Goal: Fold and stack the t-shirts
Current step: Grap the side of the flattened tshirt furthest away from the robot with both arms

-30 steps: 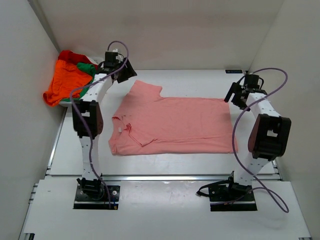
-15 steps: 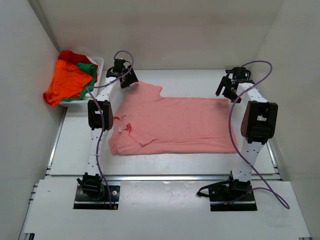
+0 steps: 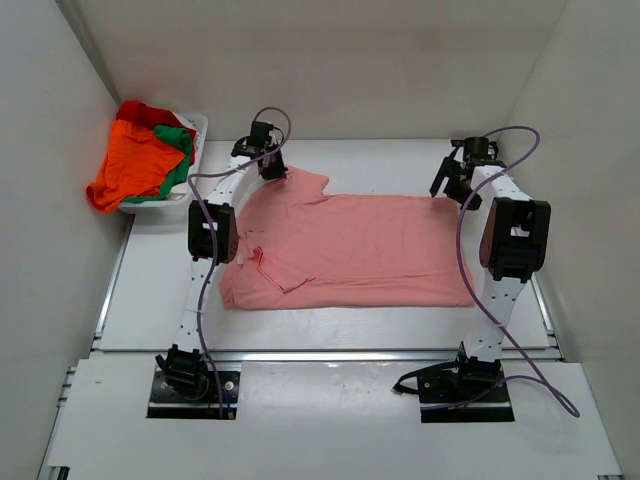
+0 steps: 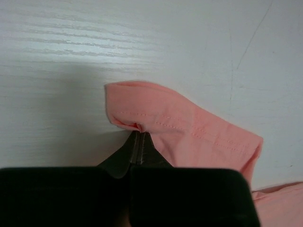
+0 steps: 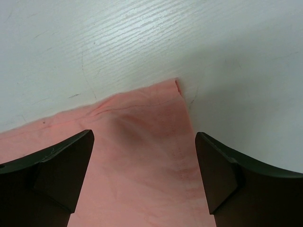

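Observation:
My right gripper grabs the salmon pink t-shirt's far bottom corner, opposite the held sleeve, next. Then the t-shirt's far side folds evenly over.
A salmon pink t-shirt (image 3: 350,250) lies spread flat across the table, collar to the left. My left gripper (image 3: 272,170) is at its far sleeve and is shut on the sleeve's hem. In the left wrist view the closed fingertips (image 4: 137,135) pinch the edge of the sleeve (image 4: 189,127). My right gripper (image 3: 448,186) hangs open over the shirt's far right corner. In the right wrist view that corner (image 5: 156,113) lies between the two spread fingers (image 5: 71,156), with the right gripper (image 5: 144,138) not touching the cloth.
Orange (image 3: 135,165), green (image 3: 178,140) and red (image 3: 145,110) t-shirts are heaped in a white basket (image 3: 198,124) at the far left. White walls close in the table on the left, the back and the right.
The left gripper moved right along the far edge to the sleeve and shut on its hem. The right gripper moved back and inward to the shirt's far right corner, staying open.

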